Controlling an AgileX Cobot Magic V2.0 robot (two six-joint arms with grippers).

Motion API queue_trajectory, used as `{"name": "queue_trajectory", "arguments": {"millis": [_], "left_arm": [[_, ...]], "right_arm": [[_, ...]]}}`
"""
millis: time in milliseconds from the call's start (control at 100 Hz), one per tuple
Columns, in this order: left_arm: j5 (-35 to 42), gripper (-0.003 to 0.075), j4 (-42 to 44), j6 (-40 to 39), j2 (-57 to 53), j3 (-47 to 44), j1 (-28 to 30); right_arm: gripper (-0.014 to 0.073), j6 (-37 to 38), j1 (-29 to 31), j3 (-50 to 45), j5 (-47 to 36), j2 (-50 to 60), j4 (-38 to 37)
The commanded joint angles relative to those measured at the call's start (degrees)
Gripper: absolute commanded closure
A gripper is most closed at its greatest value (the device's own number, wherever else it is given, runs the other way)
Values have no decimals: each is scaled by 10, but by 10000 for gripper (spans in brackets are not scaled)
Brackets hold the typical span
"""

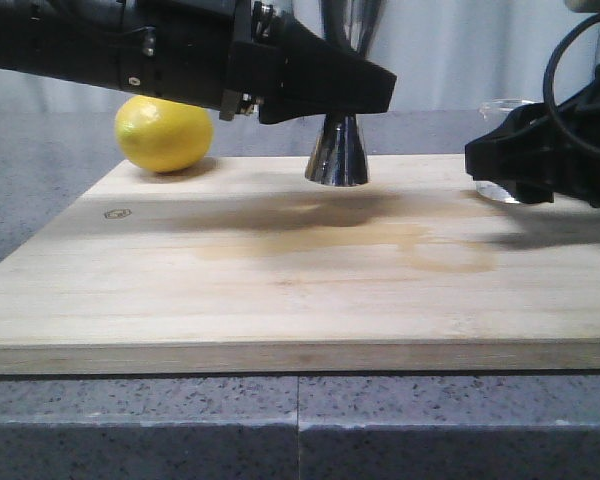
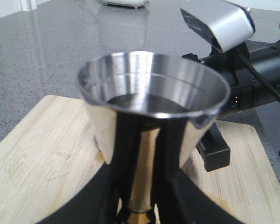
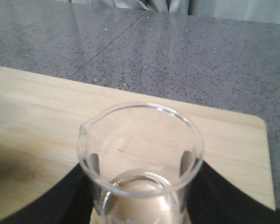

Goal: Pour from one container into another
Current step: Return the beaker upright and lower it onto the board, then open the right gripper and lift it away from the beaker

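The glass beaker (image 1: 502, 188) rests with its base on the wooden board and would stay standing. My right gripper should open now and release the beaker.
The steel jigger (image 1: 337, 152) is held upright above the wooden board (image 1: 280, 300), at the back middle. My left gripper (image 1: 352, 98) reaches in from the left and is shut on its narrow waist. From the left wrist, the jigger's wide cup (image 2: 149, 93) fills the view, with the gripper (image 2: 142, 200) and its black fingers (image 2: 123, 154) on either side of the stem. The clear glass beaker (image 1: 502, 188) rests at the board's back right, inside my right gripper (image 1: 495, 160). In the right wrist view the beaker (image 3: 140, 154) stands upright, with the gripper (image 3: 140, 196) shut on it.
A yellow lemon (image 1: 164, 133) lies at the board's back left corner. A faint damp stain (image 1: 380, 240) marks the board in front of the jigger. Grey stone counter (image 3: 177, 51) surrounds the board. The right arm's silver camera housing (image 2: 219, 23) shows beyond the jigger.
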State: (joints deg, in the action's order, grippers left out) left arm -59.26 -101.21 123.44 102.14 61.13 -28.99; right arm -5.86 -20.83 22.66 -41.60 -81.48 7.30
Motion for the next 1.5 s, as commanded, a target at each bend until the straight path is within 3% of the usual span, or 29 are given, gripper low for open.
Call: {"name": "queue_trajectory", "arguments": {"millis": [0, 270, 500, 650, 920, 1490], "left_arm": [[-40, 606, -45, -3, -25, 17, -4], [-40, 606, -45, -3, -25, 17, -4], [-40, 606, -45, -3, -25, 17, -4], [-40, 606, -45, -3, -25, 17, -4], [-37, 606, -45, -3, -25, 17, -4], [-23, 606, -48, 33, -25, 17, -3]], "right_arm": [[261, 1, 5, 12, -56, 7, -2], [254, 1, 5, 12, -57, 6, -2], [93, 1, 5, 12, -59, 6, -3], [37, 1, 5, 12, -72, 9, -4], [36, 1, 4, 12, -65, 61, -13], [39, -6, 4, 12, 26, 223, -55]]}}
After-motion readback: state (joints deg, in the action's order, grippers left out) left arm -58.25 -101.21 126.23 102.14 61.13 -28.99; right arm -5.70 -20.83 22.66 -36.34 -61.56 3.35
